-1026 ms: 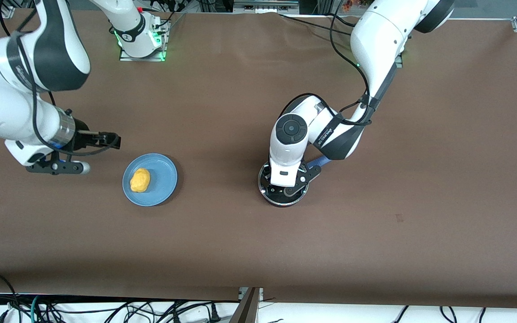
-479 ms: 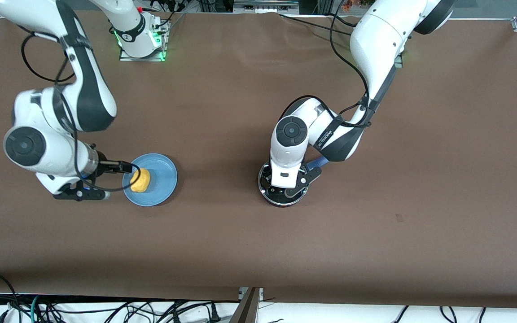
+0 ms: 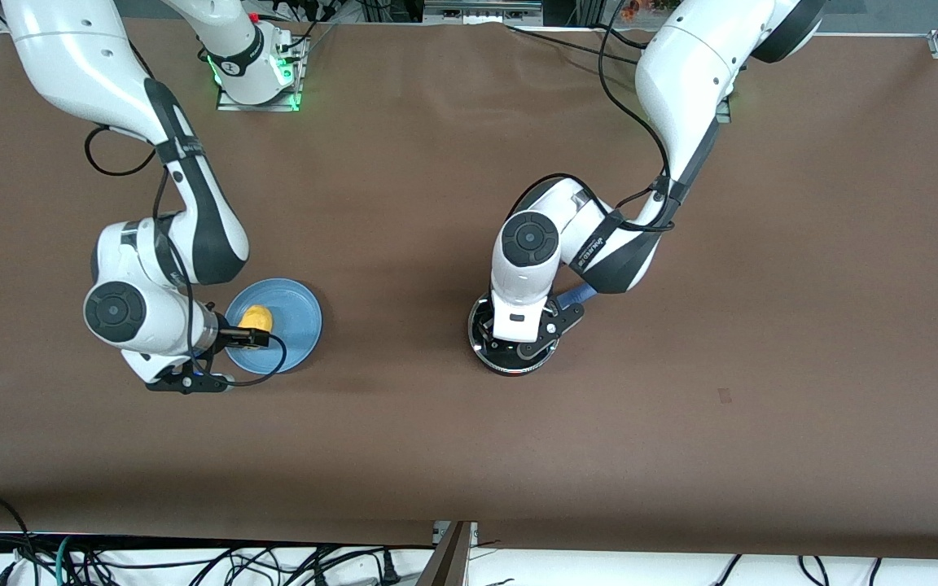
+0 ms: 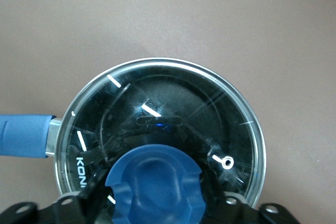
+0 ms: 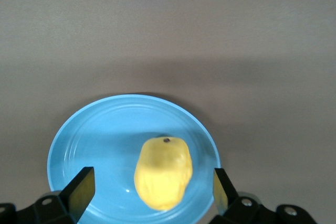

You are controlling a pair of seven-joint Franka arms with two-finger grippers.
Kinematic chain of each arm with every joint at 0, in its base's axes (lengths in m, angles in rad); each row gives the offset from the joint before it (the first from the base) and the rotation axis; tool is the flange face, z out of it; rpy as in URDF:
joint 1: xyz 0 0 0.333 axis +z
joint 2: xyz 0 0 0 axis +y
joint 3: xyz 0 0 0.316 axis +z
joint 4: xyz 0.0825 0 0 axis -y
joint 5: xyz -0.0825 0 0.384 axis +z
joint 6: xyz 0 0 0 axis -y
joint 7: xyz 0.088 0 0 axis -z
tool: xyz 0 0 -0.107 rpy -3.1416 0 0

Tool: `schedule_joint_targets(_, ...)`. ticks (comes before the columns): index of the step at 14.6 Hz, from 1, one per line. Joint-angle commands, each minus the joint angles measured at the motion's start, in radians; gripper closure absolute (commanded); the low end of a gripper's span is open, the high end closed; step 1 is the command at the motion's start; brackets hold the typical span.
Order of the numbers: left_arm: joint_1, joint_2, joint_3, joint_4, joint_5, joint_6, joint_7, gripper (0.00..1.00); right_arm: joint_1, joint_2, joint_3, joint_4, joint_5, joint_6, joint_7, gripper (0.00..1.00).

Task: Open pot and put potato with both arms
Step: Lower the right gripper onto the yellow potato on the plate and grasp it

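Observation:
The right gripper picks up the yellow potato by its rounded sides next, to put the potato (image 3: 257, 316) in the black pot (image 3: 510, 368).
The black pot (image 3: 510, 368) stands mid-table with its glass lid (image 4: 199, 108) on and its blue handle (image 3: 573, 297) pointing toward the left arm's base. My left gripper (image 3: 518, 338) is down on the lid, right at the lid's blue knob (image 4: 155, 182). The yellow potato (image 3: 257, 316) lies on a light-blue plate (image 3: 294, 321) toward the right arm's end. My right gripper (image 3: 247, 335) is open and low over the plate. In the right wrist view its fingers (image 5: 81, 192) stand wide on either side of the potato (image 5: 163, 174), clear of it.
The brown table is otherwise bare. Both arm bases stand along the edge farthest from the front camera, with black cables trailing from each arm. The plate (image 5: 94, 140) has a low raised rim.
My right arm has swung in from beside the plate and come down over it, its fingers now either side of the potato. The left arm has hardly moved on the lid.

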Motion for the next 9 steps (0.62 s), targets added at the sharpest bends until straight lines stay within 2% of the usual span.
schedule_joint_targets(1, -0.004, 0.017, 0.001, 0.022, 0.036, 0.004, -0.01, 0.34, -0.004, 0.031, 0.001, 0.027, 0.08, 0.0, 0.018, 0.01)
schedule_joint_targets(9, -0.001, 0.017, 0.003, 0.022, 0.038, 0.004, -0.008, 0.5, -0.037, 0.055, 0.0, -0.062, 0.089, 0.015, 0.004, 0.01)
